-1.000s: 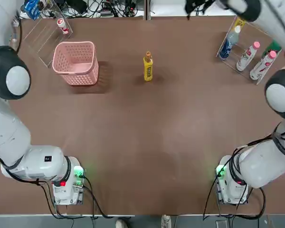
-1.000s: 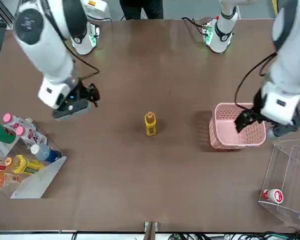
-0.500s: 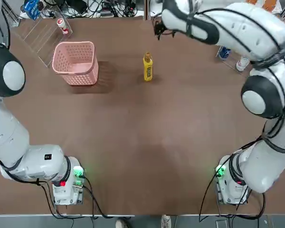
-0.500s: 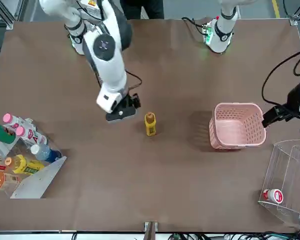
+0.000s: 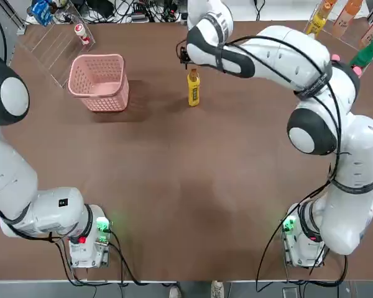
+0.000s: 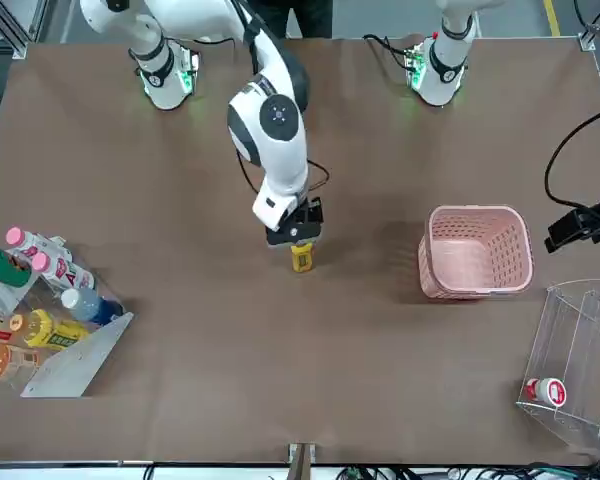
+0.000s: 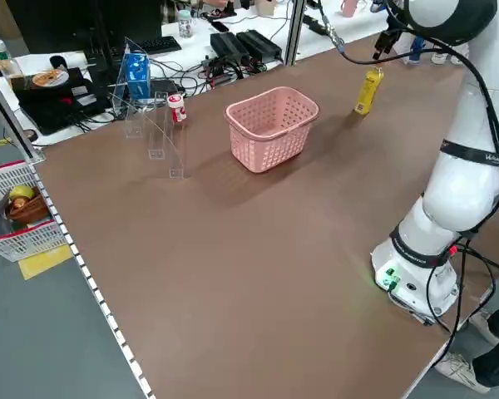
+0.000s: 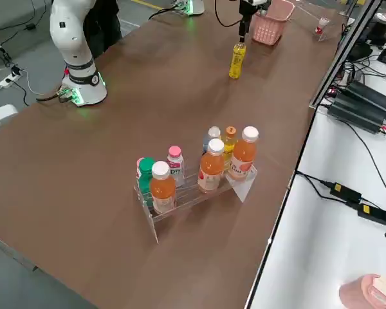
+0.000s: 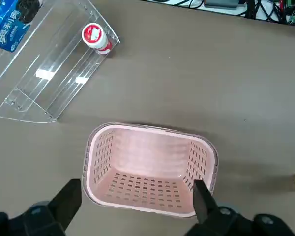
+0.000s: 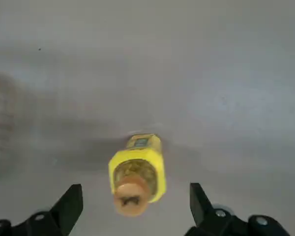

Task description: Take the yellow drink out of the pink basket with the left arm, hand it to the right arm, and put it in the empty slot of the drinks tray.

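I should next grab the drink by its cap (image 10: 131, 196) with my right gripper, and then I can put the yellow drink (image 10: 136, 172) in the drinks tray's empty slot.
The yellow drink (image 5: 193, 88) stands upright on the bare table, right of the pink basket (image 5: 99, 81). My right gripper (image 6: 294, 236) hangs just above the bottle's cap, open, and in the right wrist view one finger shows on each side of the yellow drink (image 10: 136, 172). My left gripper (image 9: 136, 199) is open and empty, raised over the near side of the pink basket (image 9: 150, 169), which holds nothing. The drinks tray (image 8: 193, 183) with several bottles sits on the robot's far right. I cannot make out the empty slot.
A clear acrylic box (image 5: 53, 43) with a small red-white can (image 5: 81, 32) lies behind the basket at the far left. Cables and boxes line the table's far edge. The arm bases (image 5: 87, 239) stand at the near edge.
The right arm swung from beside the drinks tray across the table to above the yellow drink. The left gripper drew back from the basket toward the robot's left.
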`<state>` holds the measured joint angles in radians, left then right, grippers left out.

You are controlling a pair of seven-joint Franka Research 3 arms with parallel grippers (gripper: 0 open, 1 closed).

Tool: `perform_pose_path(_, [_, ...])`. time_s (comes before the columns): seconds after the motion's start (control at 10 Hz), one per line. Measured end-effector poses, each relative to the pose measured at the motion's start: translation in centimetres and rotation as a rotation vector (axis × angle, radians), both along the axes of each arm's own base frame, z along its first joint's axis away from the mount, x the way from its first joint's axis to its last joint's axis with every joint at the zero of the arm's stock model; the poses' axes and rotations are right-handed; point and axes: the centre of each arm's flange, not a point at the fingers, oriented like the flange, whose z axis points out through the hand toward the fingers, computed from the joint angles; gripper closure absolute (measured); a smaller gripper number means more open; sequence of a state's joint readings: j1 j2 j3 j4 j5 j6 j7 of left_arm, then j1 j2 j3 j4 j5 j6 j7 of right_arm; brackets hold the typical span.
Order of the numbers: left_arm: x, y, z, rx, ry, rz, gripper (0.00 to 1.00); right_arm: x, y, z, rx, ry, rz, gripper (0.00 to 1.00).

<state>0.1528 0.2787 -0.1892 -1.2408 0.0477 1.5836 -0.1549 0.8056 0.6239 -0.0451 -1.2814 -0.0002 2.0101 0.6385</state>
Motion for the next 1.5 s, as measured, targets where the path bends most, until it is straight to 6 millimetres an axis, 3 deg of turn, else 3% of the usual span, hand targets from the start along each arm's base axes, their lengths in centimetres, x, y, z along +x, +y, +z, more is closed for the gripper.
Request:
perform_pose_path(0.1, [0.0,0.7,0.0,-0.004,0.0,-0.008,0.0,-0.4,0.5,0.0,-0.002,-0.003,0.008,0.06])
perform_pose_path(0.2, [0.0,1.1,0.0,-0.005,0.0,-0.009,0.0,-0.5,0.7,0.1,-0.003,-0.005,0.012,0.21])
perform_pose_path(0.3, [0.0,1.1,0.0,-0.005,0.0,-0.011,0.0,-0.5,0.6,-0.1,-0.007,-0.003,0.012,0.24])
perform_pose_path(0.7, [0.0,1.0,0.0,-0.006,0.001,-0.014,0.0,-0.2,0.4,-1.7,-0.041,0.001,0.012,0.26])
perform_pose_path(1.1, [0.0,1.0,0.0,-0.006,0.001,-0.014,0.0,-0.2,0.4,-2.0,-0.044,0.003,0.007,0.29])
perform_pose_path(1.2, [0.0,1.0,0.0,-0.006,0.001,-0.014,0.0,-0.1,0.3,-2.0,-0.044,0.003,0.002,0.37])
perform_pose_path(1.5, [0.0,0.9,0.0,-0.005,0.0,-0.015,0.0,-0.1,0.2,-2.0,-0.044,0.002,-0.001,0.43])
